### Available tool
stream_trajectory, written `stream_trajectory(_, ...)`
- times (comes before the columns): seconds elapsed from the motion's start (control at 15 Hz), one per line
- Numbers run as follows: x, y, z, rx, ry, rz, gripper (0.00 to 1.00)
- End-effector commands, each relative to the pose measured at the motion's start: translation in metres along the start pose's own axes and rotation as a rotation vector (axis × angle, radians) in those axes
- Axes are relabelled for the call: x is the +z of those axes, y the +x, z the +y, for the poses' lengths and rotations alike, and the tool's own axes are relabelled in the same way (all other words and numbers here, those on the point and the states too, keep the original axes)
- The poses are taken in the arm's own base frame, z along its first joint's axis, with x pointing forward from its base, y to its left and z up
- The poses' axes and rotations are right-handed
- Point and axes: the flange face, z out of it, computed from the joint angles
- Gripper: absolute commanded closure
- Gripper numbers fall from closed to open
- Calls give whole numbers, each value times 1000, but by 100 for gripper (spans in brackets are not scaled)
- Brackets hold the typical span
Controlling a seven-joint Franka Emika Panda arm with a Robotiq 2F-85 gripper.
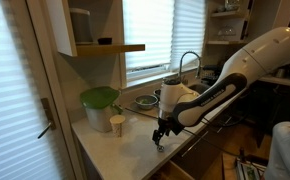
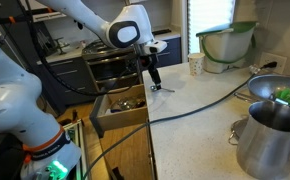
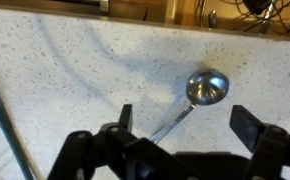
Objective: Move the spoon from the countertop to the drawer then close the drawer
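My gripper's open fingers are above the spoon [image 3: 203, 90] in an exterior view. My gripper should come down before it closes on the handle [image 3: 171, 124].
The small silvery spoon [image 3: 203, 90] lies on the pale speckled countertop [image 3: 65, 70], bowl away from me, its thin handle running back between my fingers. My gripper [image 3: 185, 122] is open, its two dark fingers straddling the handle, just above the counter. In both exterior views the gripper [image 1: 161, 133] [image 2: 153, 80] points down at the counter's front edge, with the spoon [image 2: 162, 90] under it. The drawer [image 2: 120, 108] with tan wooden sides stands pulled open below the counter, shiny metal kitchenware inside.
A cream cup [image 1: 117, 124] and a green-lidded container [image 1: 99, 100] stand near the wall. The steel sink [image 1: 145, 101] and arched tap [image 1: 189, 62] lie beyond. A large steel pot [image 2: 273, 140] stands close in an exterior view. A cable [image 2: 195, 108] crosses the counter.
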Motion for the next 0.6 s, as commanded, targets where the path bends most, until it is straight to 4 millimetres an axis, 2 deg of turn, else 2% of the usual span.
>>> stream_trajectory(0.0, 15, 9, -5, 32, 12, 1, 2)
stream_trajectory(0.07, 17, 11, -6, 34, 14, 0, 23)
stream_trajectory(0.2, 22, 14, -8, 38, 19, -6, 30)
stream_trajectory(0.53, 28, 17, -11, 44, 25, -21, 70)
